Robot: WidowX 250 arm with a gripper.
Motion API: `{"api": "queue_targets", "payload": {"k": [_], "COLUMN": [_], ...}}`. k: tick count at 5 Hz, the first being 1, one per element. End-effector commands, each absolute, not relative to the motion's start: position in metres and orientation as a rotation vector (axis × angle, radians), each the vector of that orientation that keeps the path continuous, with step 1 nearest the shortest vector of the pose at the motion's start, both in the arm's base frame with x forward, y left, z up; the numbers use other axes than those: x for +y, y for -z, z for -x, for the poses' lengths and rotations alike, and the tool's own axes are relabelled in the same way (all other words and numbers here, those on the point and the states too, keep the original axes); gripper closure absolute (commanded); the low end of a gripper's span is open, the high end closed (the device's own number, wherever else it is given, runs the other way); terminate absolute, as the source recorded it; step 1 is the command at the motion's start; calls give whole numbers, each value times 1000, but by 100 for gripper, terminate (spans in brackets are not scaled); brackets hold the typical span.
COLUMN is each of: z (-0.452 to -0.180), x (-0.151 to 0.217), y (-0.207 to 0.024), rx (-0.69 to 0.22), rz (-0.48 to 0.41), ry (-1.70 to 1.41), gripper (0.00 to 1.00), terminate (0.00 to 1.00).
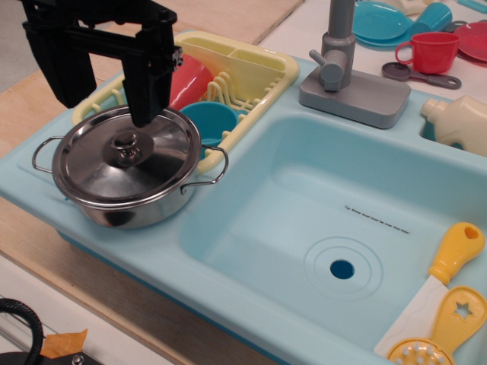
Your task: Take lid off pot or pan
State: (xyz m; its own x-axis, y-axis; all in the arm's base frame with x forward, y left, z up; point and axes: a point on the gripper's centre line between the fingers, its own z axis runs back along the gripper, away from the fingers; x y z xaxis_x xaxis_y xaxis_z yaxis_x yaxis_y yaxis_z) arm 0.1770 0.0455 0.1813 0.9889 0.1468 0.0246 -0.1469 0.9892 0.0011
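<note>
My gripper grabs the round lid by its central knob point(126, 143) next, to take it off the steel pot point(144, 215).
The shiny steel pot point(144, 215) with two wire loop handles stands on the left ledge of the light-blue sink unit. The round steel lid point(156, 163) sits on it, with its small knob point(125, 142) in the middle. My black gripper point(106, 110) hangs over the back of the pot with its jaws wide apart and nothing between them. The right finger point(148, 84) ends just above the lid's far rim, behind the knob. The left finger point(57, 65) is off to the back left of the pot.
A yellow dish rack point(262, 72) behind the pot holds a red cup point(189, 80) and a turquoise bowl point(209, 122). A grey faucet point(342, 68) stands at the back. The sink basin point(304, 220) holds a yellow-handled knife point(449, 258) and a yellow slotted spoon point(445, 334). A white bottle point(460, 122) is at right.
</note>
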Motion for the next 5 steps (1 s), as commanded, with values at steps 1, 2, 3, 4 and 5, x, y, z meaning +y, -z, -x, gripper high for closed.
{"api": "queue_targets", "payload": {"k": [1, 2, 3, 4, 5], "z": [-177, -171, -172, -175, -176], "x": [46, 43, 42, 44, 44], "y": [-181, -173, -165, -160, -159], "rx": [-24, -22, -24, -11, -7], "rz": [-3, 13, 27, 37, 32], "ry": [-147, -181, -188, -197, -201], "gripper": [0, 0, 0, 0, 0], "terminate": [0, 0, 0, 0, 0]}}
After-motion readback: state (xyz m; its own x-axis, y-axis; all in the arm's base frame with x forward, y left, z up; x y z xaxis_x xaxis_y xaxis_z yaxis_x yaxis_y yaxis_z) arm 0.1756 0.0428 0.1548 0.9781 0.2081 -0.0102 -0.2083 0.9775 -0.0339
